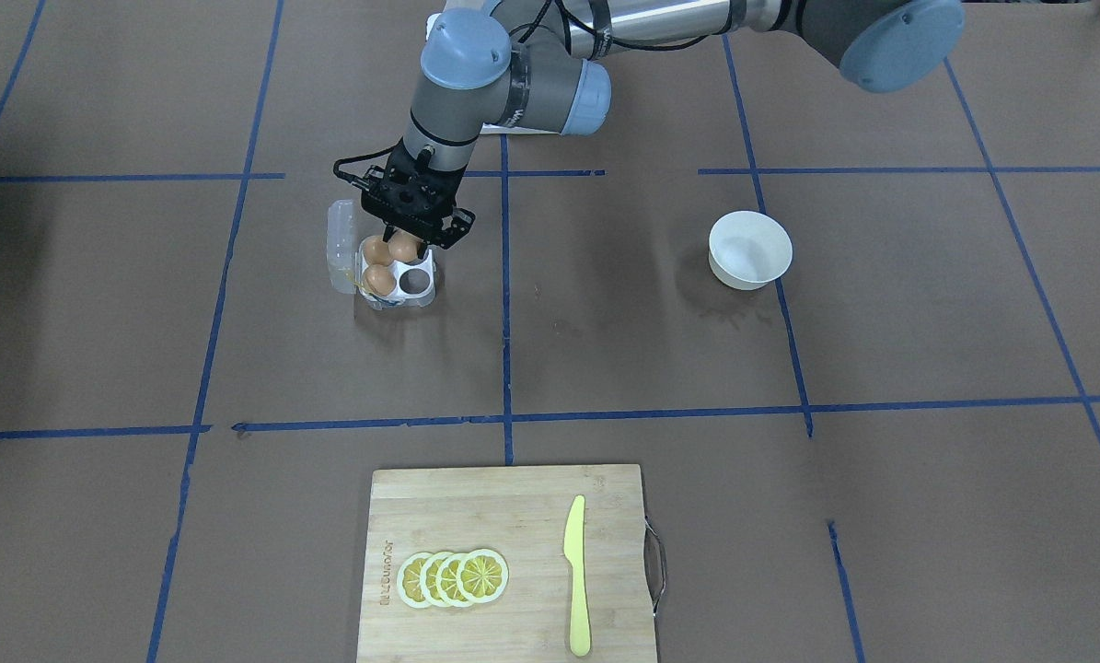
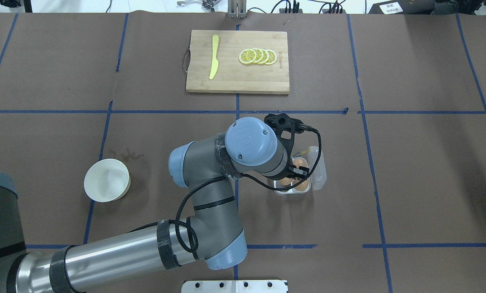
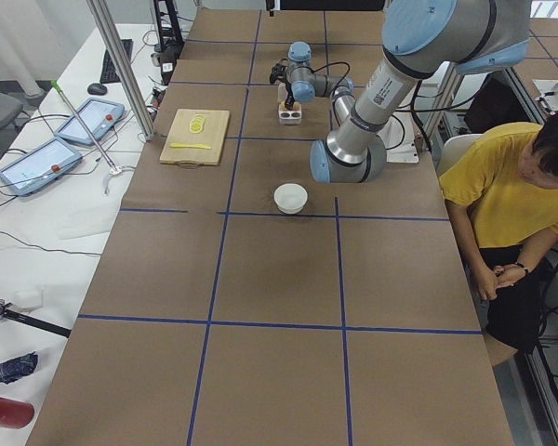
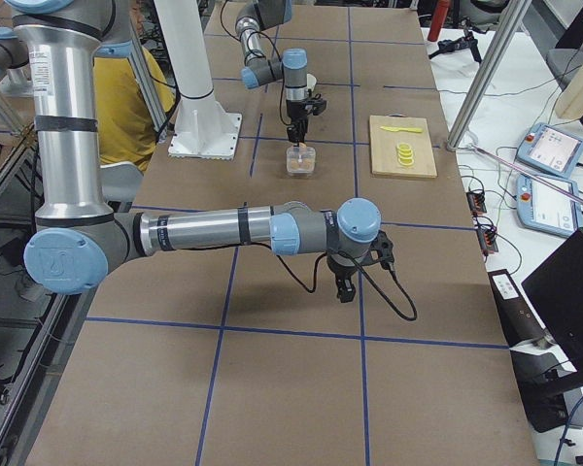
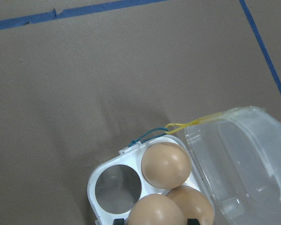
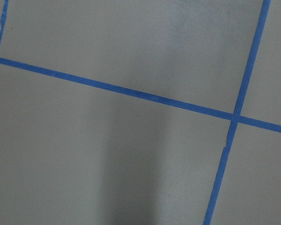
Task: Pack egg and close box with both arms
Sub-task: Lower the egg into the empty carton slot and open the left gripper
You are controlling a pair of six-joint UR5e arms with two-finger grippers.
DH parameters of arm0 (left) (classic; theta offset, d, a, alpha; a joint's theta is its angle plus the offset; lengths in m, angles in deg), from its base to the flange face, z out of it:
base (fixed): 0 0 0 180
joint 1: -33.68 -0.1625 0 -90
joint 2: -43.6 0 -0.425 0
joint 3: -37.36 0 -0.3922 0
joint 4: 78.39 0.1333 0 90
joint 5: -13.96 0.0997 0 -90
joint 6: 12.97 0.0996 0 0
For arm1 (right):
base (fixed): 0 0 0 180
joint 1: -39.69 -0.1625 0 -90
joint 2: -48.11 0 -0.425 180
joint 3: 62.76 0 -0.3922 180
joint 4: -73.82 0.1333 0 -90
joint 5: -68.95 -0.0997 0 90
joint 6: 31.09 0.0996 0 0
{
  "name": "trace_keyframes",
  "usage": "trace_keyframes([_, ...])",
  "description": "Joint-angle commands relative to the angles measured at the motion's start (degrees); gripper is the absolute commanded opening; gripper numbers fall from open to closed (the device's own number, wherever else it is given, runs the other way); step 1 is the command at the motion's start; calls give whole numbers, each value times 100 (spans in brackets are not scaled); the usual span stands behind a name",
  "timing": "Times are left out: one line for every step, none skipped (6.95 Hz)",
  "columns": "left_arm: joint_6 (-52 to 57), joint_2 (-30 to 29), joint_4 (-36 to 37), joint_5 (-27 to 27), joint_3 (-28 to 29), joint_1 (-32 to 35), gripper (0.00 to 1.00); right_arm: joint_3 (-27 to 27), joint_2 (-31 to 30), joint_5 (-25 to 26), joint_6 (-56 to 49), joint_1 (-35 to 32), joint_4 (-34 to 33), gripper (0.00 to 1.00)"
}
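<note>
My left gripper is ready to release the egg [image 1: 404,247], held low over the cell beside seated eggs, and it would settle inside.
The clear four-cell box [image 1: 425,293] stands open on the table, its hinged lid [image 5: 243,159] laid back and a yellowish tag [image 5: 192,124] at the hinge. Two eggs [image 5: 165,164] [image 5: 192,206] sit in its cells, and one cell [image 5: 116,185] is empty. My left gripper [image 1: 405,247] reaches across the table and points down at a slight tilt over the box. It is shut on a third egg [image 5: 154,212], held between its fingertips at the fourth cell. My right gripper [image 4: 345,289] hangs low over bare table away from the box, and I cannot tell whether it is open.
A round white bowl [image 1: 750,250] stands on the robot's left side. A wooden cutting board [image 1: 503,516] at the far edge carries several lemon slices [image 1: 453,578] and a yellow knife [image 1: 576,575]. Blue tape lines [image 6: 131,91] cross the brown table. A seated person [image 3: 516,186] is beside the table.
</note>
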Motion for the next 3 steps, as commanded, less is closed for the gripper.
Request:
trace_keyframes([0,9,6,1,-23,-17,0,-9,-11,0,0,0,0,100])
trace_keyframes([0,9,6,1,-23,-26,3,-9,-11,0,0,0,0,100])
trace_keyframes([0,17,6,1,-23,-26,39,-9,-11,0,0,0,0,100])
